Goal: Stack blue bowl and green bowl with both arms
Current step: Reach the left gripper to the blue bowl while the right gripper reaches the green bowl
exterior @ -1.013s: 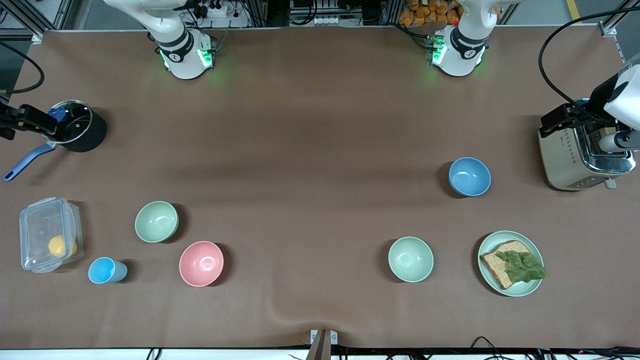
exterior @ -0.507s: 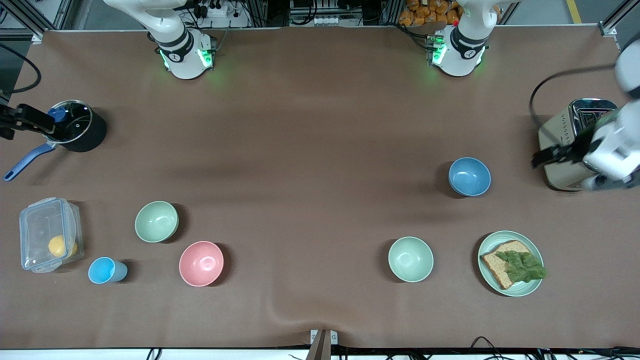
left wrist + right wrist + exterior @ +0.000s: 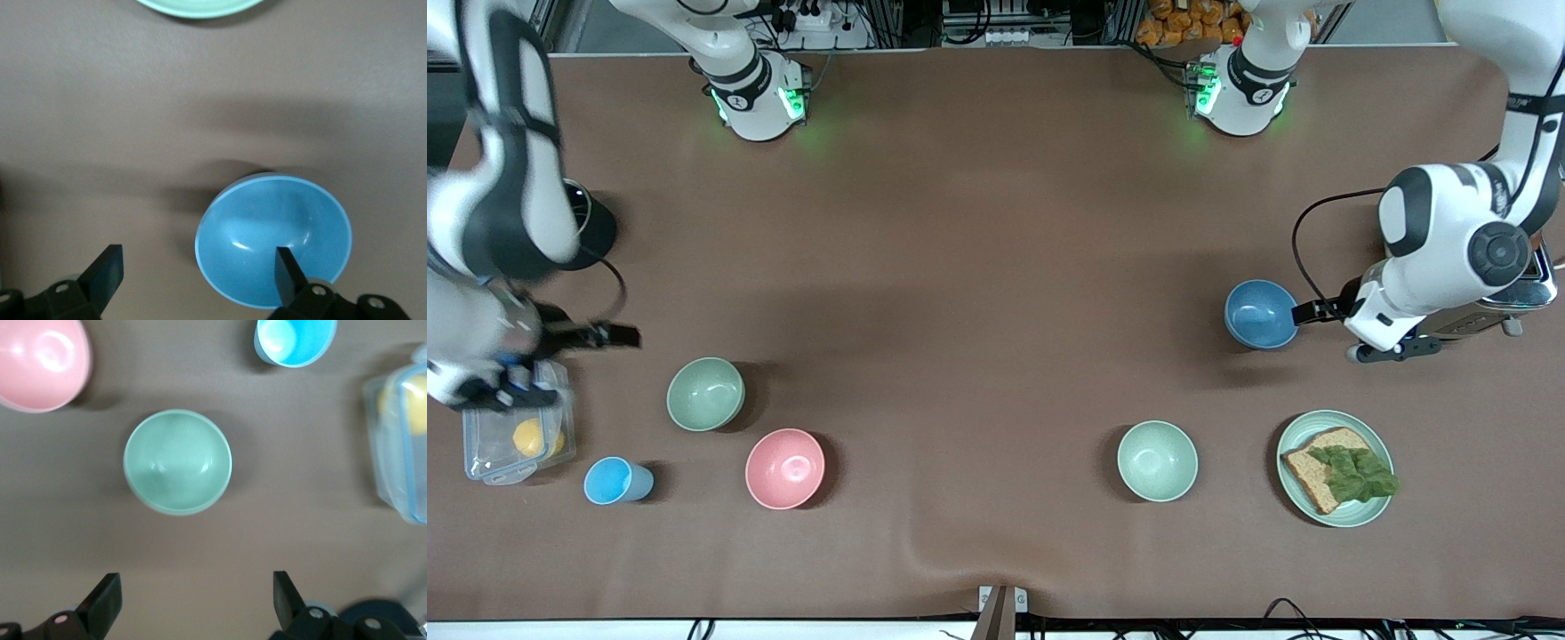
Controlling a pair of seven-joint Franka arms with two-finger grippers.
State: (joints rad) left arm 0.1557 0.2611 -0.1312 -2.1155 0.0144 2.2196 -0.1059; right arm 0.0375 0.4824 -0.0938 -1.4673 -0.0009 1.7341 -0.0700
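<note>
The sage-green bowl needs to be stacked with the blue bowl [image 3: 1261, 313]. My right gripper should next grab the sage-green bowl by its rim [image 3: 703, 359] to do that.
The blue bowl [image 3: 1261, 313] stands toward the left arm's end of the table, and it also shows in the left wrist view [image 3: 273, 240]. My left gripper [image 3: 1316, 312] is open beside it. In the left wrist view the gripper [image 3: 197, 275] has one finger over the bowl's inside and the other over bare table. The sage-green bowl [image 3: 705, 394] stands toward the right arm's end, and it also shows in the right wrist view [image 3: 177, 461]. My right gripper [image 3: 609, 337] is open and empty over the table beside the green bowl. In the right wrist view the gripper [image 3: 195, 597] is short of that bowl.
A pink bowl [image 3: 784, 468], a light-blue cup [image 3: 615, 481] and a clear lidded box [image 3: 516, 436] stand near the green bowl. A paler mint bowl [image 3: 1158, 460] and a plate with bread [image 3: 1336, 468] are nearer the camera than the blue bowl. A toaster [image 3: 1507, 302] and a black pot [image 3: 594, 233] stand at the table's ends.
Both arms have swung in from the table's ends. The left gripper came from the toaster to the blue bowl. The right gripper came from the pot to beside the green bowl.
</note>
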